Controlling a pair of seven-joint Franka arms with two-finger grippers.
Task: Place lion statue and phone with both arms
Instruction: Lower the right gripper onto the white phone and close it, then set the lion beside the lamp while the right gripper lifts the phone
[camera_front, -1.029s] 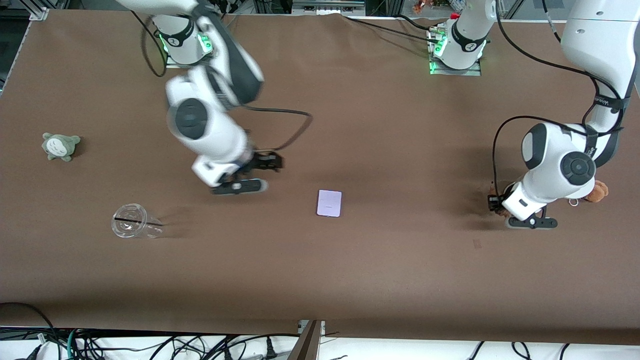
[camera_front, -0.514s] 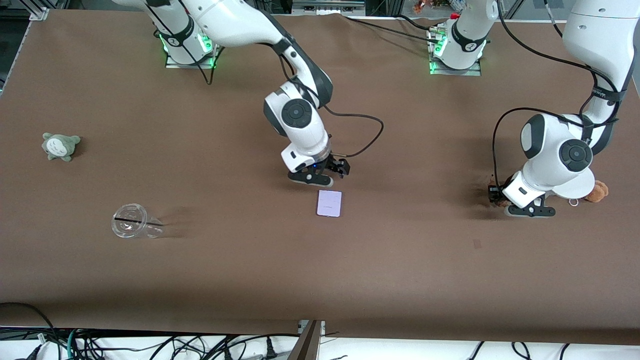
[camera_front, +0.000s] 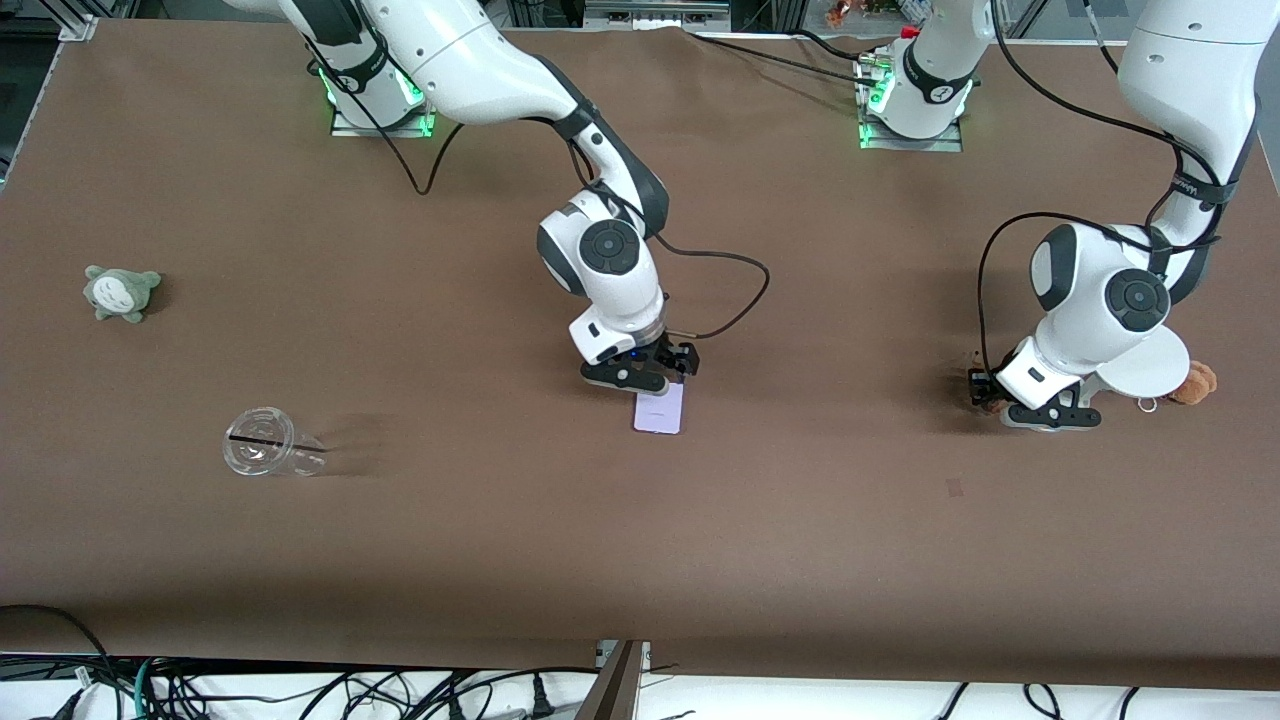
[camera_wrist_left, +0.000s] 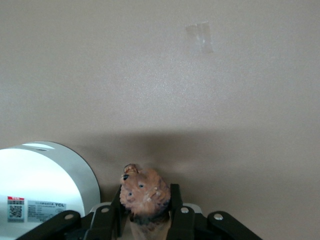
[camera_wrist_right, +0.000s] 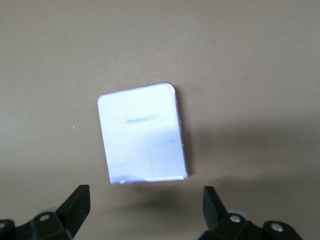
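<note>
The lion statue (camera_front: 991, 406) (camera_wrist_left: 144, 192) sits low and its base is at the tabletop, so the left gripper needs to let go of the statue.
The phone (camera_front: 659, 410), a flat pale lavender rectangle, lies on the brown table near its middle. My right gripper (camera_front: 650, 385) hangs open just over the phone's edge that faces the arm bases; the right wrist view shows the phone (camera_wrist_right: 142, 132) ahead of the spread fingertips (camera_wrist_right: 75, 202). My left gripper (camera_front: 985, 395) is low at the left arm's end of the table, shut on the orange-brown lion statue (camera_wrist_left: 144, 192), whose head sticks out between the fingers. In the front view the lion (camera_front: 975, 390) is mostly hidden by the hand.
A white round stand (camera_front: 1140, 365) and a tan plush with a metal ring (camera_front: 1195, 383) sit beside the left gripper. A clear plastic cup (camera_front: 265, 443) lies on its side and a grey-green plush (camera_front: 120, 291) sits toward the right arm's end.
My right arm has swung from near the cup's side across to the phone and come down over it. My left gripper has shifted slightly, still holding the lion.
</note>
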